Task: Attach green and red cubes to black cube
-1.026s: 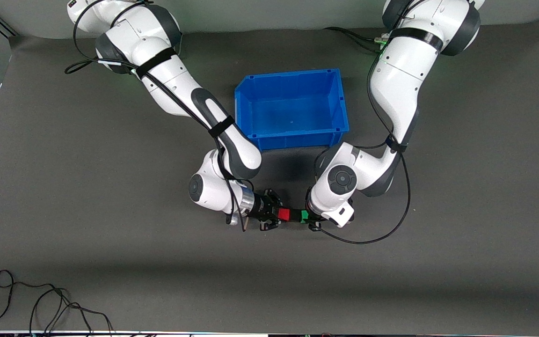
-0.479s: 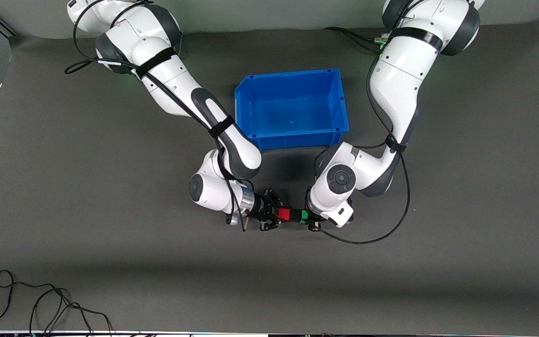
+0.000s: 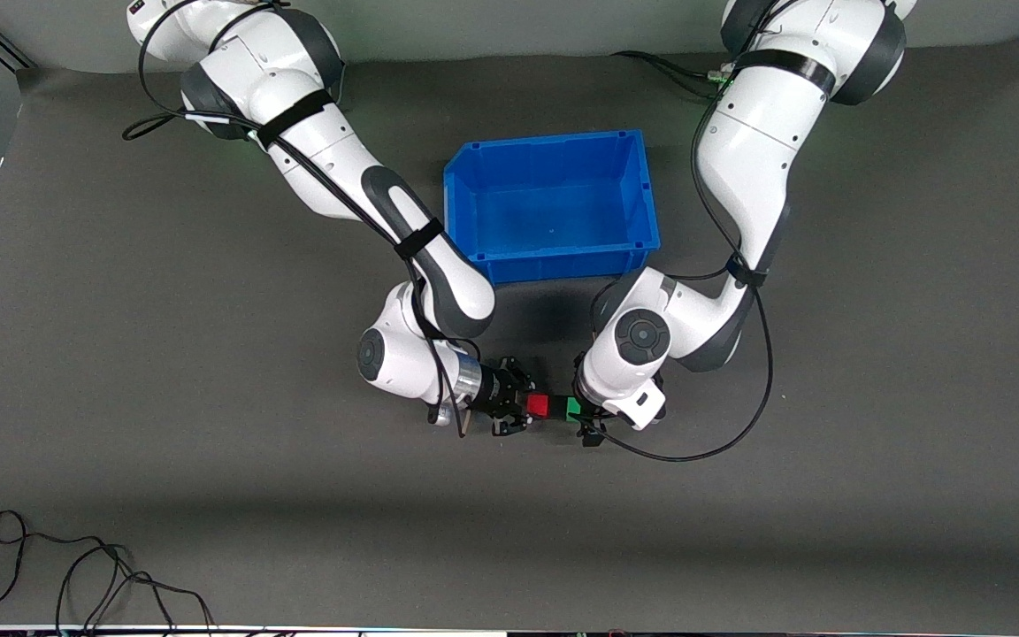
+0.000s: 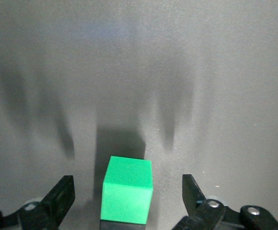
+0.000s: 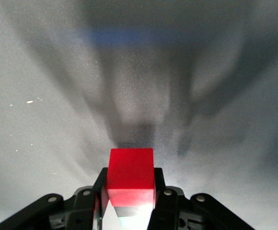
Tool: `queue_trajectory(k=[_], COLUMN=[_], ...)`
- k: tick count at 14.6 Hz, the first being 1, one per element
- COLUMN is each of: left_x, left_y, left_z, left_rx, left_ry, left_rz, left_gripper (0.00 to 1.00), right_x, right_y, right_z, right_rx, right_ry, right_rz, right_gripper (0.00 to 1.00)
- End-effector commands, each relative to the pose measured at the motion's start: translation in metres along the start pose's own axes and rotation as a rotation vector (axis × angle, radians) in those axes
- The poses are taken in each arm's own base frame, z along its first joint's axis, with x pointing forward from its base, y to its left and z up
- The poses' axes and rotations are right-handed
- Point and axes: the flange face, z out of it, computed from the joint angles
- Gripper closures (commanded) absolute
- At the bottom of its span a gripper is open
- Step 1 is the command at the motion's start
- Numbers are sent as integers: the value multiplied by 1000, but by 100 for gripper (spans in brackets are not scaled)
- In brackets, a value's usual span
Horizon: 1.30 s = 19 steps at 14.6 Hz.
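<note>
The red cube [image 3: 538, 405] in my right gripper sits low against the black cube in one row and would stay there, so now it is time to open.
The red cube [image 3: 538, 405], the black cube [image 5: 135, 211] and the green cube [image 3: 572, 408] sit joined in one row low over the grey mat. My right gripper [image 3: 523, 407] is shut on the red cube [image 5: 129, 175], with a pad on either side. The black cube shows only as a dark band between red and green. My left gripper [image 3: 586, 416] is open around the green cube [image 4: 127, 196], its fingers [image 4: 62, 196] standing well clear on both sides. A strip of the black cube [image 4: 122, 225] shows under the green one.
An empty blue bin [image 3: 554, 265] stands on the mat farther from the front camera than the cubes. Loose black cables [image 3: 76, 575] lie near the front edge at the right arm's end.
My left arm's wrist and gripper have shifted slightly toward the right gripper. The green cube sits a touch closer to the red one. The right arm has hardly moved.
</note>
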Motion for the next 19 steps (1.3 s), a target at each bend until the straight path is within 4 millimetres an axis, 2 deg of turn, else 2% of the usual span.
queue_trajectory(k=[1,3,6,8,10,12,14,16,19], left_x=[3,18,22,42,72,107,147,183,223], left_y=[13,25,15,21,30,34,41,44,41], left_z=[-33,-59,-86,-111,-150,-181,-217,-255,-301], left_rx=[-13,1,109,153,178,226,264,306,330], left_ry=[25,69,131,154,157,165,158,139,95], left_rz=[-3,20,130,138,180,275,400,563,860], left_gripper=[0,0,0,0,0,0,0,0,0], right_x=[-8,-10,-12,-16,-36,-37,-28,-25,-8], right_y=[-4,-5,-5,-10,-18,-33,-54,-67,-80], right_z=[1,0,-1,-10,-39,-69,-113,-160,-220], right_rx=[20,22,24,32,42,-26,-67,-119,-176], right_ry=[-22,-24,-26,-35,-56,-78,-67,-7,115], right_rz=[12,7,4,5,-15,-9,-17,-74,-170], right_gripper=[0,0,0,0,0,0,0,0,0])
